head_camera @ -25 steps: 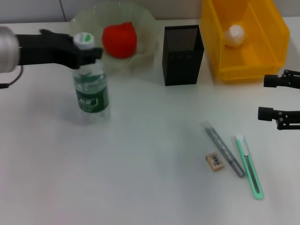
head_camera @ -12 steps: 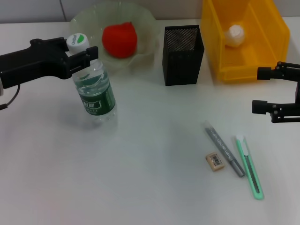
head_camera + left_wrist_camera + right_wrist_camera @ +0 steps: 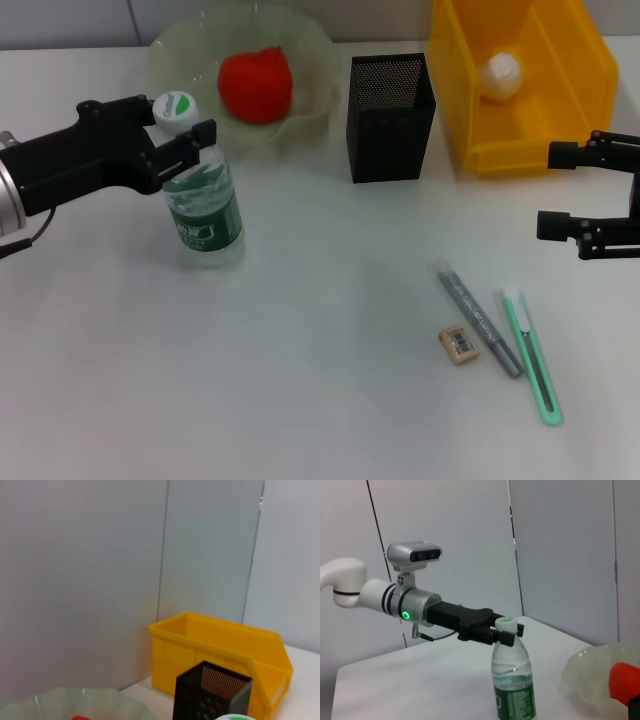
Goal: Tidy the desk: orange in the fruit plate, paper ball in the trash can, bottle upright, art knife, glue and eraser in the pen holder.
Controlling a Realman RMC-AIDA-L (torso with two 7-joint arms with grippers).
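My left gripper releases the bottle now, since the bottle stands upright in the head view, its base (image 3: 212, 254) on the tabletop.
The bottle (image 3: 204, 205) stands nearly upright on the table, left of centre, and my left gripper (image 3: 193, 143) is shut on its neck just under the white cap (image 3: 177, 107). In the right wrist view the same grip on the bottle (image 3: 514, 682) shows from the side. The orange (image 3: 256, 85) lies in the glass fruit plate (image 3: 312, 62). The paper ball (image 3: 501, 72) is inside the yellow bin (image 3: 560, 130). Glue (image 3: 478, 317), eraser (image 3: 459, 343) and green art knife (image 3: 531, 355) lie together on the table. My right gripper (image 3: 562, 190) hovers open beyond them, at the right edge.
The black mesh pen holder (image 3: 390, 118) stands between the plate and the yellow bin. The left wrist view shows the pen holder (image 3: 212, 690), the bin (image 3: 220, 647) and the plate's rim (image 3: 60, 702) against a grey wall.
The left arm swung to come from the lower left, and the bottle tipped, then came back near upright a little farther right. The right gripper moved in leftward, then held still.
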